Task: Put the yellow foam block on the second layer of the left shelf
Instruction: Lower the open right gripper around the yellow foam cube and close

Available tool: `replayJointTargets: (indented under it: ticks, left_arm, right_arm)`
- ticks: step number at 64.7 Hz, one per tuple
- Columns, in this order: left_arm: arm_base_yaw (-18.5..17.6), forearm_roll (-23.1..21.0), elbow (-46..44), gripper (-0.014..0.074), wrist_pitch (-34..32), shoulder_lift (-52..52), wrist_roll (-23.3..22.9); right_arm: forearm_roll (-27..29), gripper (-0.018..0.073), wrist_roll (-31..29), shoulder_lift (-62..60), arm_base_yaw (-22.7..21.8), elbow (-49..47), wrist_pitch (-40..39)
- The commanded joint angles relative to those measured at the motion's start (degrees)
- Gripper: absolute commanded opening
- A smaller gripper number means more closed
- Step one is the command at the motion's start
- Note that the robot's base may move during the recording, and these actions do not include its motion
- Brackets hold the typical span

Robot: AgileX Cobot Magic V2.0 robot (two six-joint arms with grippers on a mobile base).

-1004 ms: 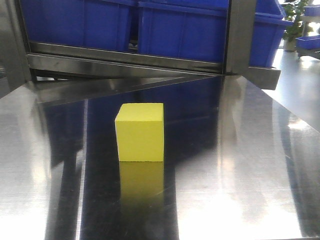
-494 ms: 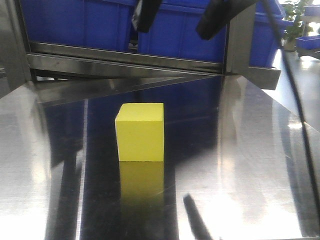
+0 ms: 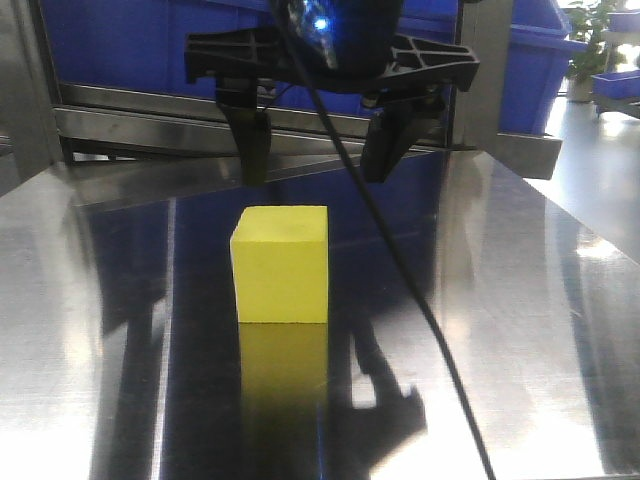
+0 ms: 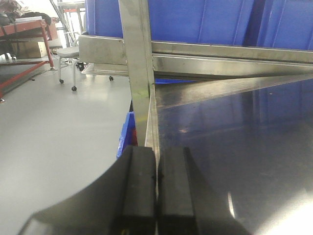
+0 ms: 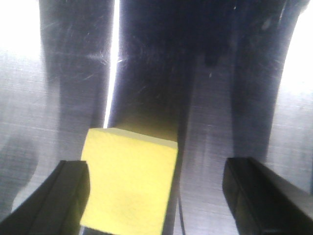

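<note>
The right gripper grabs the yellow foam block (image 3: pixel 282 265) by its opposite sides next. Then it places the block on the left shelf's second layer.
The yellow foam block (image 3: pixel 282 265) stands on a shiny steel surface (image 3: pixel 500 300), near its middle. My right gripper (image 3: pixel 318 168) hangs open just above and behind the block, one black finger to each side and neither touching it. In the right wrist view the block (image 5: pixel 129 183) lies between the fingers of that gripper (image 5: pixel 159 191), close to the left finger and well clear of the right one. My left gripper (image 4: pixel 157 152) is shut on nothing, over the steel surface's left edge beside an upright post (image 4: pixel 137 73).
Blue crates (image 3: pixel 370 60) fill the shelf level behind and above the block, on a steel rail (image 3: pixel 250 125). A steel upright (image 3: pixel 482 70) stands at the back right. A black cable (image 3: pixel 400 270) trails from the right arm toward the front. Open floor (image 4: pixel 58 127) lies left of the shelf.
The right gripper has come down from the top of the front view, open, to just above the block. The block has not moved.
</note>
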Motion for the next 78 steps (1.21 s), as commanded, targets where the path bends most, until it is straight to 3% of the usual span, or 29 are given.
replayJointTargets:
  ticks: [1, 19, 56, 63, 72, 78]
  left_arm:
    - [-0.3, 0.0, 1.5, 0.0136, -4.9, -0.8, -0.2]
    - [-0.3, 0.0, 1.5, 0.0136, -4.9, -0.8, -0.2]
    - [-0.3, 0.0, 1.5, 0.0136, -4.9, -0.8, -0.2]
    - [-0.3, 0.0, 1.5, 0.0136, -4.9, -0.8, -0.2]
    - [-0.3, 0.0, 1.5, 0.0136, -4.9, -0.8, -0.2]
    - [-0.3, 0.0, 1.5, 0.0136, -4.9, -0.8, -0.2]
  right_arm:
    - [-2.0, 0.0625, 1.0, -2.0, 1.0, -2.1, -3.6]
    - [-3.3, 0.0625, 5.0, -1.6, 1.5, -2.0, -5.0]
    - [-3.2, 0.0619, 5.4, 4.0, 1.7, -1.9, -2.6]
    - [-3.2, 0.0543, 5.4, 4.0, 1.7, -1.9, -2.6]
    - [-3.2, 0.0344, 5.4, 3.4, 1.7, -1.9, -2.7]
    - [-3.4, 0.0277, 5.4, 2.4, 1.7, -1.9, -3.4]
